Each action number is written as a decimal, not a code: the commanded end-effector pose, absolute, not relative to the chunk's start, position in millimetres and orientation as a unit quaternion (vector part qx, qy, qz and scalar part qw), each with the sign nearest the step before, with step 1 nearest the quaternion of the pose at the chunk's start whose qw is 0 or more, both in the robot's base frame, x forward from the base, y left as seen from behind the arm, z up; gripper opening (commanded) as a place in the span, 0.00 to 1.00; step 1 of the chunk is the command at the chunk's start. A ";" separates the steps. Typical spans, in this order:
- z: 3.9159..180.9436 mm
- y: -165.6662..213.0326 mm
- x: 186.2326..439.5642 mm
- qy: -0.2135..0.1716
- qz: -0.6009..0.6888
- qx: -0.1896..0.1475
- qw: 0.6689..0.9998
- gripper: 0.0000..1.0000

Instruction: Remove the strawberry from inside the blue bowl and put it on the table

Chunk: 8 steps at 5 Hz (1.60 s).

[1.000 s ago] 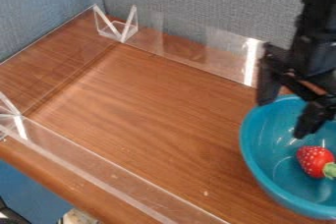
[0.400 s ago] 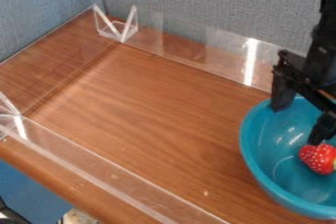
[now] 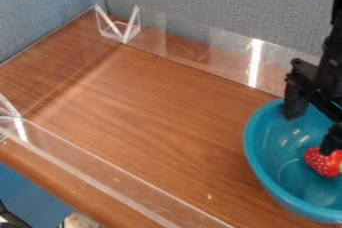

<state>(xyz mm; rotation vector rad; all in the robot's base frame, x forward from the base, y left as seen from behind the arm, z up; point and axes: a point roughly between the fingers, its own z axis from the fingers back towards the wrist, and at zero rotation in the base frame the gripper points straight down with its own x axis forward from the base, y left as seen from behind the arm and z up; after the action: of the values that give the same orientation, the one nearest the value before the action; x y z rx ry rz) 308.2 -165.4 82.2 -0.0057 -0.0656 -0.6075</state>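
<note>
My gripper isn't ready to close on the red strawberry (image 3: 319, 161) yet. My open fingers are above and behind the strawberry in the blue bowl (image 3: 277, 162), so they should first move down toward it.
The blue bowl (image 3: 277, 162) sits at the right end of the table (image 3: 147, 107), partly cut off by the frame edge. Inside it, near the right side, lies the small red strawberry (image 3: 319, 161). My black gripper (image 3: 313, 119) points straight down over the bowl, open, with one finger (image 3: 291, 102) near the bowl's back rim and the other finger (image 3: 334, 135) reaching down just above the strawberry. Nothing is held between the fingers.
Low clear acrylic walls (image 3: 201, 47) edge the wooden tabletop along the back, left and front. A grey fabric panel (image 3: 201, 2) stands behind. The tabletop stretches bare to the left of the bowl.
The gripper has shifted right and lowered into the bowl, closer to the strawberry. Its jaws stay open. The strawberry has rolled a little, and the bowl has not moved.
</note>
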 end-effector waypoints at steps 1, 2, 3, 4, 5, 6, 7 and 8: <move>97.9 -182.2 303.4 -0.063 -0.297 -0.007 0.953 1.00; 95.8 -183.5 297.8 -0.069 -0.289 -0.005 0.955 1.00; 81.6 -180.6 307.2 -0.069 -0.294 -0.006 0.953 1.00; 66.3 -176.9 315.5 -0.066 -0.299 -0.006 0.952 1.00; 53.7 -170.9 326.1 -0.065 -0.303 -0.005 0.951 1.00; 55.7 -167.5 329.9 -0.064 -0.311 0.001 0.948 0.00; 57.4 -166.1 331.6 -0.062 -0.320 0.004 0.945 0.00; 53.2 -163.8 324.5 -0.060 -0.339 0.007 0.939 0.00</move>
<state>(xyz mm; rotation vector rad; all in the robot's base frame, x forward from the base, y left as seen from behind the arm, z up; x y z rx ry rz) 319.3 -164.5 35.7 0.0181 -0.0708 -0.6904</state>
